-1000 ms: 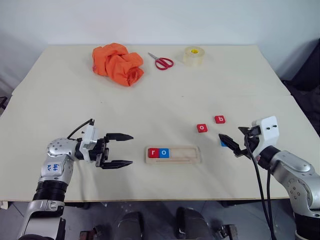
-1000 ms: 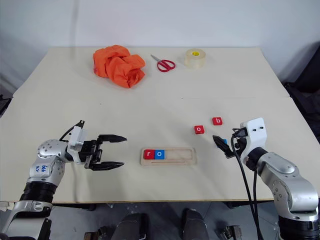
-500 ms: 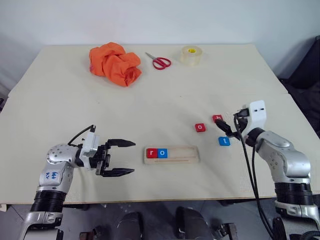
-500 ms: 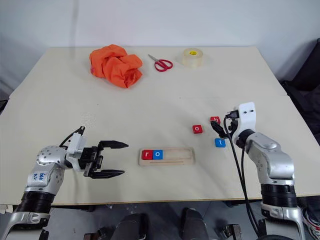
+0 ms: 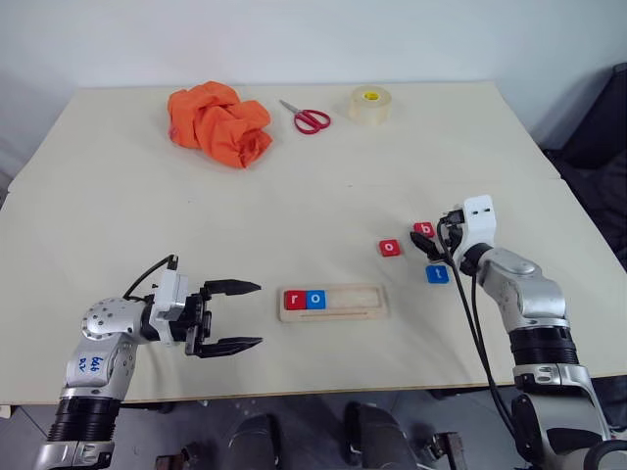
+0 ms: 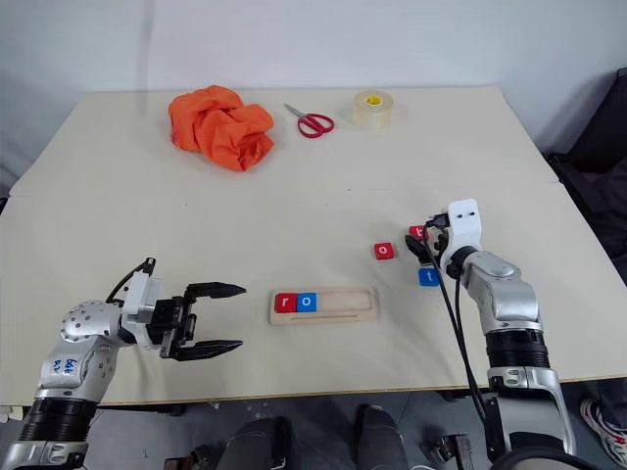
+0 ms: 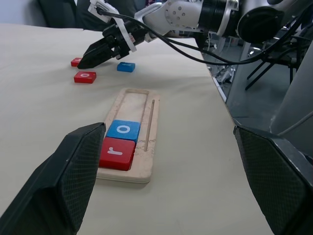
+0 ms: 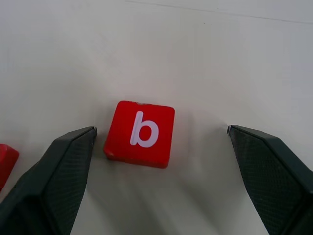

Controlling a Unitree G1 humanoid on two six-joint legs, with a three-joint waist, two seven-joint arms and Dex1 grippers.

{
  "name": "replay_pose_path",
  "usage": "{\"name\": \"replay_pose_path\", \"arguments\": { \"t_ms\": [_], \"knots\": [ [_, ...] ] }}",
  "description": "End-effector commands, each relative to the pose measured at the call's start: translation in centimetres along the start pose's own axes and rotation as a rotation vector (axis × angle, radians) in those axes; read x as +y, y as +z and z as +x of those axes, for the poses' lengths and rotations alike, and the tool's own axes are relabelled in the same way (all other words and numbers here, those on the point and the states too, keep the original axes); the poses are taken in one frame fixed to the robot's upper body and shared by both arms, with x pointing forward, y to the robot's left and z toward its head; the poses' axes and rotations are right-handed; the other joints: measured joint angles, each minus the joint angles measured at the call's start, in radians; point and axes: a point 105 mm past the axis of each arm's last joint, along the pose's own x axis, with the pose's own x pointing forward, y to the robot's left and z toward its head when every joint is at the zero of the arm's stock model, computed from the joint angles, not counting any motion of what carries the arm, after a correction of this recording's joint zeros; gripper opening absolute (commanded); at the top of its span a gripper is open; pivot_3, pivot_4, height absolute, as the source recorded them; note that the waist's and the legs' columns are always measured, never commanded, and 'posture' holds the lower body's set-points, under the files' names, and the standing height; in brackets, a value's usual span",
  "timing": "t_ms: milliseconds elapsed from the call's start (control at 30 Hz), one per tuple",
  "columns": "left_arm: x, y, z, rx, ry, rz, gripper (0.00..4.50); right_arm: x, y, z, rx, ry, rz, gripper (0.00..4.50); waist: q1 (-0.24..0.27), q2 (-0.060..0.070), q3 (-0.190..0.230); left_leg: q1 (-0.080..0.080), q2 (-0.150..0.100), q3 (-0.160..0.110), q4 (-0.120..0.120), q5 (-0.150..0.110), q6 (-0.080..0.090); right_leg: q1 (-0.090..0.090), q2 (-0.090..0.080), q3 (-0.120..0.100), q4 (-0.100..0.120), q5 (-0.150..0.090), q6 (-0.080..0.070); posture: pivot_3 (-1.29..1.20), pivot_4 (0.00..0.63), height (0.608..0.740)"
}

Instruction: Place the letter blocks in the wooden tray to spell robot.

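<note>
My right gripper should close on the red b block [image 5: 423, 229] [image 8: 139, 134] now, since both of my fingers are low beside the block.
The wooden tray [image 5: 355, 303] lies near the table's front, with a red r block [image 5: 295, 300] and a blue o block [image 5: 315, 299] at its left end. Right of it lie a red o block [image 5: 390, 248], a red b block [image 5: 423, 229] and a blue t block [image 5: 437, 274]. My right gripper [image 5: 431, 245] is open and low over the table, and the red b block [image 8: 141, 133] sits between its spread fingers, untouched. Left of the tray, my left gripper [image 5: 258, 313] points at it, open and holding nothing.
At the far side of the table are a crumpled orange cloth [image 5: 217, 124], red-handled scissors [image 5: 306, 117] and a clear tape roll [image 5: 368, 104]. The table's right edge [image 5: 588, 230] runs close beside my right arm.
My right gripper has moved away from me, from beside the blue t block to the red b block, still open. The left gripper has stayed open and has hardly moved. The camera has shifted.
</note>
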Motion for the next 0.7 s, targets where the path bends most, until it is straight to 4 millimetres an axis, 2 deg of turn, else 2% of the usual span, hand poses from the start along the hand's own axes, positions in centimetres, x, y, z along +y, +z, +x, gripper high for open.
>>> {"name": "replay_pose_path", "arguments": {
  "t_ms": [33,267,400,533,600,700],
  "knots": [
    [-0.3,0.8,0.0,-0.025,0.004,0.035,4.50,0.2,0.7,-0.1,-0.026,0.004,-0.004,3.90,0.000,0.000,0.000,0.000,0.000,0.000,0.000,0.000,0.000,0.000,0.000,0.000,0.000,0.000,0.000,0.00,0.150,0.740],
    [-0.2,0.6,0.2,-0.030,-0.003,0.036,4.50,0.5,1.0,-0.2,-0.046,0.004,-0.002,1.53,0.000,0.000,0.000,0.000,0.000,0.000,0.000,0.000,0.000,0.000,0.000,0.000,0.000,0.000,0.000,0.00,0.150,0.740],
    [0.1,0.6,0.5,-0.038,-0.016,0.037,4.50,0.7,1.9,-0.5,-0.084,0.008,-0.009,1.46,0.000,0.000,0.000,0.000,0.000,0.000,0.000,0.000,0.000,-0.001,0.000,0.000,0.000,0.000,0.000,0.00,0.150,0.740],
    [0.3,0.5,0.6,-0.043,-0.024,0.035,4.50,0.9,3.6,-2.2,-0.151,0.020,-0.019,1.46,0.001,0.000,0.000,0.000,0.000,0.000,0.000,0.000,0.000,-0.001,0.000,0.000,0.001,0.000,0.000,0.00,0.150,0.740],
    [0.5,0.4,0.5,-0.045,-0.027,0.032,4.50,1.9,4.3,-4.0,-0.189,0.067,-0.024,1.46,0.002,0.000,0.000,0.000,0.000,0.000,0.000,0.000,0.000,-0.001,0.000,0.000,0.001,0.000,0.000,0.00,0.150,0.740],
    [0.7,0.2,0.3,-0.047,-0.031,0.028,4.50,3.1,4.2,-6.4,-0.223,0.089,-0.030,1.46,0.007,0.000,0.000,-0.001,0.000,0.000,-0.001,0.000,0.000,-0.001,0.000,0.000,0.001,0.000,0.000,0.00,0.150,0.740]
  ]
}}
